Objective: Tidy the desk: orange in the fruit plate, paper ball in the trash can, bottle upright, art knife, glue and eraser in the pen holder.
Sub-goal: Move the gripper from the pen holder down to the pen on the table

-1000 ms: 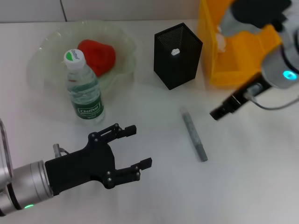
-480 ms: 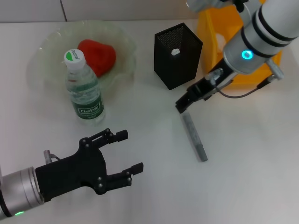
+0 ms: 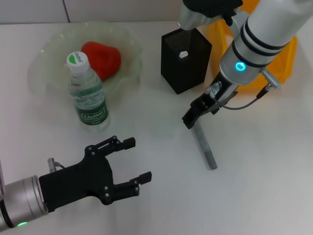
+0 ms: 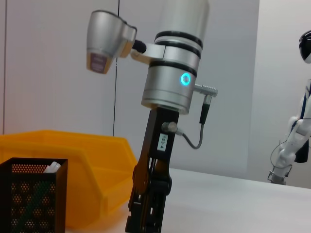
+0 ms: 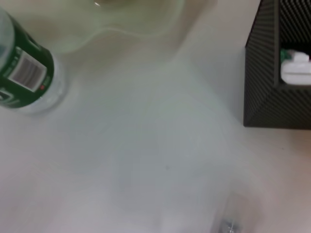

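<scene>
My right gripper's fingers are still above the art knife's far end (image 3: 195, 127) in the head view, short of the art knife's middle (image 3: 203, 145), so they move there, before closing.
The grey art knife (image 3: 204, 145) lies flat on the white desk in front of the black mesh pen holder (image 3: 186, 58). My right gripper (image 3: 190, 117) hangs just over the knife's far end; it also shows in the left wrist view (image 4: 146, 213). A white item (image 3: 183, 55) sits in the holder. The water bottle (image 3: 88, 93) stands upright with a white cap. A red-orange fruit (image 3: 101, 58) lies in the pale green plate (image 3: 49, 49). My left gripper (image 3: 138, 159) is open and empty near the front left. No paper ball or glue is visible.
A yellow bin (image 3: 274, 54) stands at the back right behind my right arm, also seen in the left wrist view (image 4: 73, 160). The right wrist view shows the bottle (image 5: 24, 73) and the pen holder (image 5: 272, 82) with the white item (image 5: 295, 70) inside.
My right arm swung from the yellow bin leftward and down to the far end of the art knife. My left gripper drew back a little toward the front left and stayed open.
</scene>
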Motion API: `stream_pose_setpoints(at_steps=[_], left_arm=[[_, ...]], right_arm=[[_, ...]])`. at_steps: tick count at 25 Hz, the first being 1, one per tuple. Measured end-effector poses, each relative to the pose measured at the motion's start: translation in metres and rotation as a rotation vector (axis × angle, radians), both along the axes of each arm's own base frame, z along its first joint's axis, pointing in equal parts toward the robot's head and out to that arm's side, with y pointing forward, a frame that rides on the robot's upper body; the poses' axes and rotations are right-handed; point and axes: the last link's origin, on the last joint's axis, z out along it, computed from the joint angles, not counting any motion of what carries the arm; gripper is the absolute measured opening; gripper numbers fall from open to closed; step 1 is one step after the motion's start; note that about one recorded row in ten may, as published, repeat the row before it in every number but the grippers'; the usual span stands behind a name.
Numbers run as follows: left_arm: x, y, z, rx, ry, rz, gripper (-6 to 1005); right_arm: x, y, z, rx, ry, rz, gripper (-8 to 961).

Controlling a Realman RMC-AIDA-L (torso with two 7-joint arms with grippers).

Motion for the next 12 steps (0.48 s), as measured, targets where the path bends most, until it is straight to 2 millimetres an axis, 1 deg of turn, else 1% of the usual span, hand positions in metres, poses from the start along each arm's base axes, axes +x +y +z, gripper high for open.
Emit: stream_pose_setpoints(at_steps=[3, 12], left_arm=[[0.001, 0.001, -0.001, -0.003, -0.001, -0.002, 812], [0.003, 0.002, -0.003, -0.005, 0.0, -0.006, 812]], right_arm=[[0.004, 0.0, -0.005, -0.01, -0.027, 0.002, 796], [0.01, -0.001, -0.012, -0.016, -0.05, 0.012, 784]])
